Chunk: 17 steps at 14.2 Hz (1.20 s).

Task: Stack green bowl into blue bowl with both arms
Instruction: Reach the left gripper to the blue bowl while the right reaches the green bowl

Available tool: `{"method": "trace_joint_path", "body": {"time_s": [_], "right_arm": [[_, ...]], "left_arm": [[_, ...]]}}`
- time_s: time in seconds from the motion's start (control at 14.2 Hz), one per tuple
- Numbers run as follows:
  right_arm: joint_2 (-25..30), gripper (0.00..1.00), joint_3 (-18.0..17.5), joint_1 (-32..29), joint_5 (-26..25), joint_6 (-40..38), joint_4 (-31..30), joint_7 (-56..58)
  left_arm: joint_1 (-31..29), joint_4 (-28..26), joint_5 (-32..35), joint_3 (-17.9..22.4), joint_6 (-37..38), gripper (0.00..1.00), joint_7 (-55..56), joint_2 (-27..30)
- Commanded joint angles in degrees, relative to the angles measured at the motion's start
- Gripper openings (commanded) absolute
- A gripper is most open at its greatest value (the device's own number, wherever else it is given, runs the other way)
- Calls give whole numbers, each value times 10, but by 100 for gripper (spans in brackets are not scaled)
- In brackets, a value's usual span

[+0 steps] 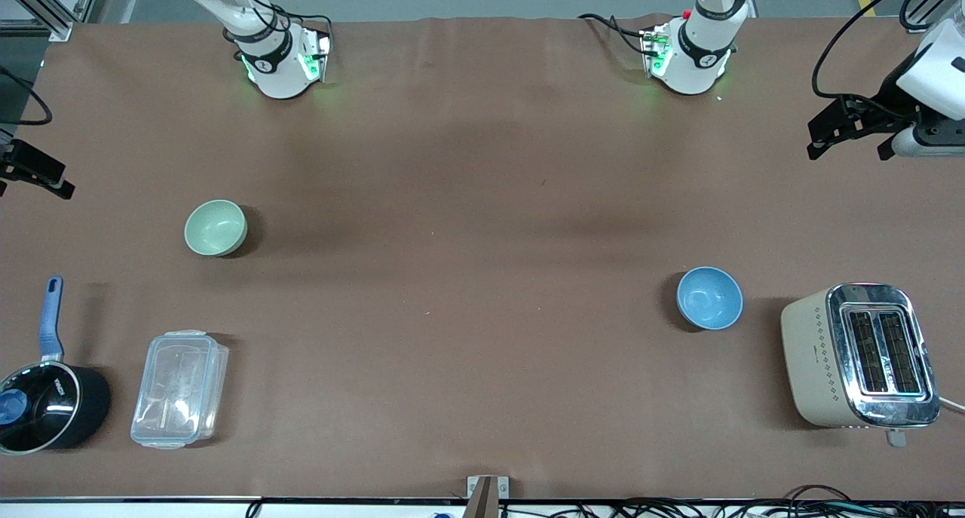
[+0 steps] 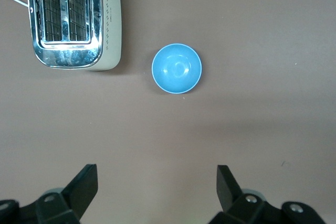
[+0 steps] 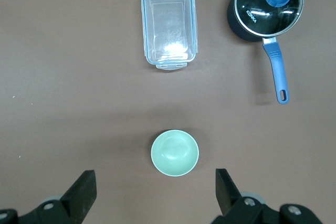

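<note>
The blue bowl needs to come over for the green bowl (image 1: pixel 215 228) to stack into, so the robot's left gripper should next grab the blue bowl by its rim (image 1: pixel 710 268).
The green bowl (image 1: pixel 215 228) sits upright and empty on the brown table toward the right arm's end; it also shows in the right wrist view (image 3: pixel 175 152). The blue bowl (image 1: pixel 709 298) sits upright and empty toward the left arm's end, and shows in the left wrist view (image 2: pixel 177 68). My right gripper (image 3: pixel 156 179) is open and empty, high over the table at its end (image 1: pixel 34 173). My left gripper (image 2: pixel 157 174) is open and empty, high over the table at the left arm's end (image 1: pixel 844 130). Neither gripper touches a bowl.
A cream and chrome toaster (image 1: pixel 856 356) stands beside the blue bowl. A clear lidded container (image 1: pixel 179 388) and a black saucepan with a blue handle (image 1: pixel 45 405) lie nearer to the front camera than the green bowl. Brown table (image 1: pixel 467 277) lies between the bowls.
</note>
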<state>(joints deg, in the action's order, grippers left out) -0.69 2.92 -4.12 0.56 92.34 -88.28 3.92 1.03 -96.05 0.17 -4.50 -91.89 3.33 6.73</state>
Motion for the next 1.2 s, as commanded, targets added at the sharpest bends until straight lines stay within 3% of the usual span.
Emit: {"method": "trace_joint_path", "body": {"time_s": [0.0, 0.14, 0.49, 0.77, 0.92, 1.13], "right_arm": [[1, 100, -3, -5, 10, 6, -4, 7], [1, 100, -3, -5, 10, 6, -4, 7], [1, 100, -2, -4, 9, 6, -4, 7], [-7, 100, -2, -7, 1, 20, -17, 13], [-5, 100, -2, -19, 1, 51, -59, 40], [-5, 99, -1, -52, 0, 122, -130, 96]], "left_arm": [[-3, 21, -1, 0, 7, 100, -8, -14], [-3, 51, 4, 0, 9, 100, -7, -40], [-26, 37, 19, -1, 2, 100, -14, -128], [-29, -46, 21, 0, -149, 100, -9, -190], [-32, -87, 21, 0, -238, 100, -8, -222], [-33, -93, 31, 0, -298, 100, -6, -288]]}}
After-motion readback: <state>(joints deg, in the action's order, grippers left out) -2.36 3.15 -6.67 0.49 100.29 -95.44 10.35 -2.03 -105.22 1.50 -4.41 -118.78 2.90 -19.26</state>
